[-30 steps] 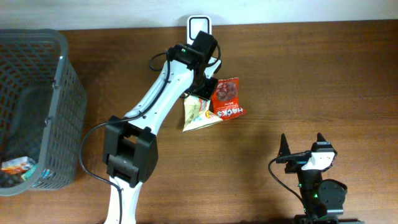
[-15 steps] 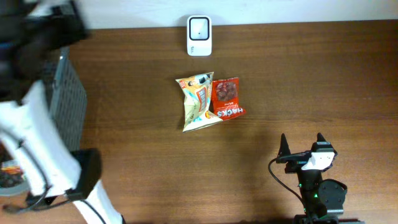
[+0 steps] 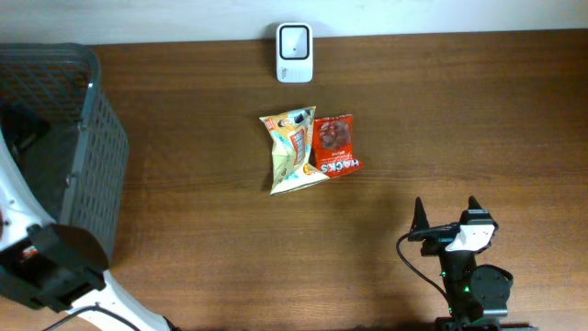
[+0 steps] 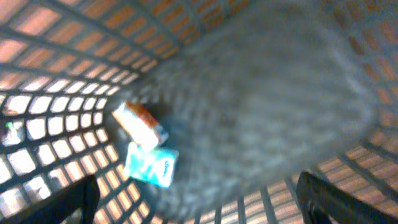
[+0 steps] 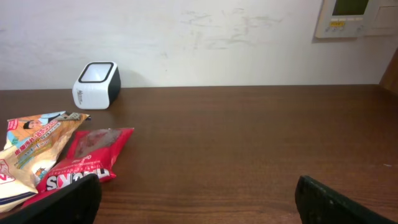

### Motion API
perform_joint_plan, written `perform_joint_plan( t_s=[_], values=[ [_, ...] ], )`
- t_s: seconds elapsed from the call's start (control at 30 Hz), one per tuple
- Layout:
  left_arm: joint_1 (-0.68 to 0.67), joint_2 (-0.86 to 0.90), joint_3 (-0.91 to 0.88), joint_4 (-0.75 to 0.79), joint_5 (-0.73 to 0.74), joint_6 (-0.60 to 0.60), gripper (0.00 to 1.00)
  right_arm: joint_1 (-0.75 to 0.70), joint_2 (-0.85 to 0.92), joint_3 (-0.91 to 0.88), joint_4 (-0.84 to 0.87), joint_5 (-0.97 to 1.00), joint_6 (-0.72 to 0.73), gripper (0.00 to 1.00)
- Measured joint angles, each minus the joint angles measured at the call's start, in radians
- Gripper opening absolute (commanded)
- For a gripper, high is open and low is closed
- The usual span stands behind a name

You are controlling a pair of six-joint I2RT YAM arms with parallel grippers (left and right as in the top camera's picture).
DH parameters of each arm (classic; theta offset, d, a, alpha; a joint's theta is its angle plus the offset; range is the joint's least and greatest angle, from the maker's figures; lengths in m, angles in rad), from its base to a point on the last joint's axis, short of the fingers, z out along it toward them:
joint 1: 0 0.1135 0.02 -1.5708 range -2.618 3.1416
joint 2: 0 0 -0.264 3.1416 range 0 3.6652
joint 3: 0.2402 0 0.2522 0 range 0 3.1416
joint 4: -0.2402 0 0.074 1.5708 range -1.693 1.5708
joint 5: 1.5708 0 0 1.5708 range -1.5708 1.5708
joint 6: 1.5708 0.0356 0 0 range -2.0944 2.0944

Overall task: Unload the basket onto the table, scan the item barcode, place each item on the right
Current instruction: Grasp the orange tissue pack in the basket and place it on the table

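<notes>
The packet's broad side should stay uncovered to scan the barcode. My left gripper will grab the orange-and-white packet [image 4: 140,123] by one end next.
The white barcode scanner [image 3: 294,40] stands at the table's far edge, also seen as the scanner [image 5: 96,84] in the right wrist view. In front of it a yellow snack packet [image 3: 292,152] and a red snack packet [image 3: 335,145] lie flat, side by side. My left arm [image 3: 46,267] reaches over the grey basket [image 3: 92,119] at far left. My left gripper [image 4: 199,196] hangs open above the basket's inside, where a blurred orange-and-white packet [image 4: 140,123] and a teal packet [image 4: 151,164] lie. My right gripper [image 3: 446,210] rests open at the near right, holding nothing.
The mesh wall of the basket [image 4: 50,62] surrounds the left wrist view. A wall runs behind the table, with a control panel [image 5: 360,17] at its upper right. The red packet [image 5: 87,158] and yellow packet [image 5: 31,152] lie left of my right gripper [image 5: 199,199].
My left gripper has moved away from the yellow packet beside the red one. The left arm has swung left from the scanner area to over the basket. The right arm is unmoved.
</notes>
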Motion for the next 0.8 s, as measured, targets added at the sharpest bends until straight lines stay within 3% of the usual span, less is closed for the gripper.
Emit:
perform_joint_plan(
  t_s=[0.07,0.17,0.43,0.5,0.57,0.6,0.7,0.73,0.8],
  values=[
    [0.025,0.007,-0.211,0.137,-0.028,-0.022,0.91,0.000,0.000,0.000,0.000,0.000,-0.002,0.98],
    [0.049,0.011,-0.375,0.242,-0.037,-0.041,0.87,0.000,0.000,0.000,0.000,0.000,-0.001,0.98],
    [0.169,0.011,-0.532,0.317,-0.045,-0.153,0.84,0.000,0.000,0.000,0.000,0.000,-0.001,0.98],
    [0.172,0.011,-0.570,0.345,-0.045,-0.167,0.80,0.000,0.000,0.000,0.000,0.000,-0.001,0.98],
    [0.171,0.011,-0.626,0.389,-0.044,-0.176,0.66,0.000,0.000,0.000,0.000,0.000,0.000,0.98],
    [0.171,0.011,-0.650,0.407,-0.045,-0.178,0.55,0.000,0.000,0.000,0.000,0.000,-0.001,0.98],
    [0.171,0.011,-0.682,0.449,-0.048,-0.185,0.09,0.000,0.000,0.000,0.000,0.000,-0.001,0.98],
    [0.171,0.011,-0.682,0.453,-0.050,-0.183,0.00,0.000,0.000,0.000,0.000,0.000,-0.001,0.99],
    [0.171,0.011,-0.682,0.455,-0.059,-0.188,0.00,0.000,0.000,0.000,0.000,0.000,0.000,0.99]
  ],
)
